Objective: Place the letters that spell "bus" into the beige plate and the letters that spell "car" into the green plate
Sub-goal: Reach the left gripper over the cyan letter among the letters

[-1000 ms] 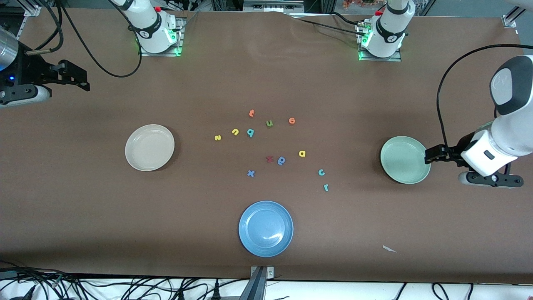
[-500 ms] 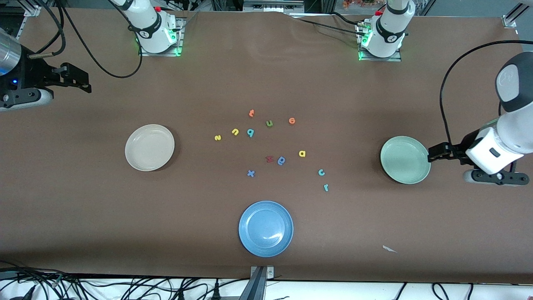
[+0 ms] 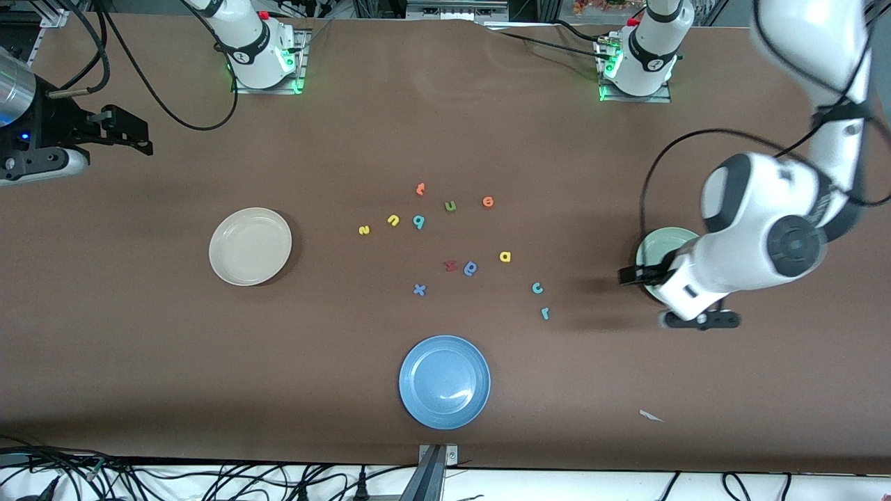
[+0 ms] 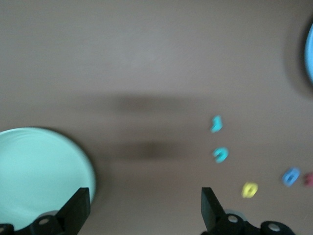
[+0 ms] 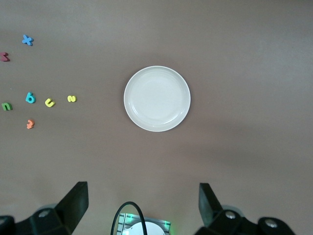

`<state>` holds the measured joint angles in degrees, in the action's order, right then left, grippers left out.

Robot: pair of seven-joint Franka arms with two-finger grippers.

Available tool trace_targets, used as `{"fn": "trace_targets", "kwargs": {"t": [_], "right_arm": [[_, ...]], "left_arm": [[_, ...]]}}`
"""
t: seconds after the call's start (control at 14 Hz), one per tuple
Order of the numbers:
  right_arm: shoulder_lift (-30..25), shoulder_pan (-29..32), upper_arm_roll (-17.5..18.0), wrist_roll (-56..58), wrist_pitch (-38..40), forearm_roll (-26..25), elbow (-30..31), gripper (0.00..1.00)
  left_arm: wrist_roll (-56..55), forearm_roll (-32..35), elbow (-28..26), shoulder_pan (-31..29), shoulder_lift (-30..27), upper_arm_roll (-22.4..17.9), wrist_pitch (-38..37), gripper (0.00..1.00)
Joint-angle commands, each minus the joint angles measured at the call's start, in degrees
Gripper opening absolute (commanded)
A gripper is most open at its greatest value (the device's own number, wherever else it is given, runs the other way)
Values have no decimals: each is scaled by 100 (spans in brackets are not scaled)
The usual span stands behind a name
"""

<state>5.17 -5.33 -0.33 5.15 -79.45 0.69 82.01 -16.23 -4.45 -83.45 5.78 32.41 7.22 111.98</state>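
My left gripper should grab the teal c (image 3: 537,288) by its curved body next. Then it can start "car" on the green plate (image 3: 658,243).
The yellow s (image 3: 364,229), yellow u (image 3: 393,220) and teal looped letter (image 3: 418,221) lie in a row mid-table. Nearer the camera are the yellow a (image 3: 505,257), teal c (image 3: 537,287) and teal r (image 3: 545,313). The beige plate (image 3: 250,246) stands empty toward the right arm's end. My left arm hides most of the green plate (image 3: 658,243). My left gripper (image 4: 144,210) hangs open over that plate's rim (image 4: 90,171), on the side toward the letters. My right gripper (image 3: 132,131) waits open at its end of the table, holding nothing.
A blue plate (image 3: 444,381) stands near the front edge. Other letters lie among the task's: a green u (image 3: 450,205), an orange e (image 3: 488,202), an orange t (image 3: 420,188), a red letter (image 3: 450,264), a darker blue looped letter (image 3: 470,268) and a blue x (image 3: 419,289).
My left arm has swung in from the table's end and now covers the green plate, its gripper nearer the letters. The right gripper has barely shifted. No letter has moved.
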Motion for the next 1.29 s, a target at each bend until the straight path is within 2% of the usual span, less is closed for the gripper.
{"fn": "trace_targets", "kwargs": {"t": [0.0,0.43,0.71,0.79,1.0,1.07,1.21], "right_arm": [[2,41,-2,57,62,81,-44,100],[133,6,7,65,62,107,-36,100],[265,-178,103,48,-9,125,8,100],[265,-196,130,39,-200,151,200,100],[362,-161,498,48,-808,151,772,100],[553,-152,699,39,-991,134,877,100],[617,-152,877,48,-1386,107,1079,100]], "left_arm": [[-608,-415,118,229,388,-45,727,100],[-1864,-451,110,827,1012,-54,1089,100],[-2595,-425,110,1065,1478,-54,1756,100],[-2718,-434,92,1065,1523,-54,1766,98],[-2859,-442,57,1109,1628,-45,1766,82],[-2868,-442,31,1162,1628,-54,1714,79],[-2973,-442,22,1153,1620,-45,1626,76]]}}
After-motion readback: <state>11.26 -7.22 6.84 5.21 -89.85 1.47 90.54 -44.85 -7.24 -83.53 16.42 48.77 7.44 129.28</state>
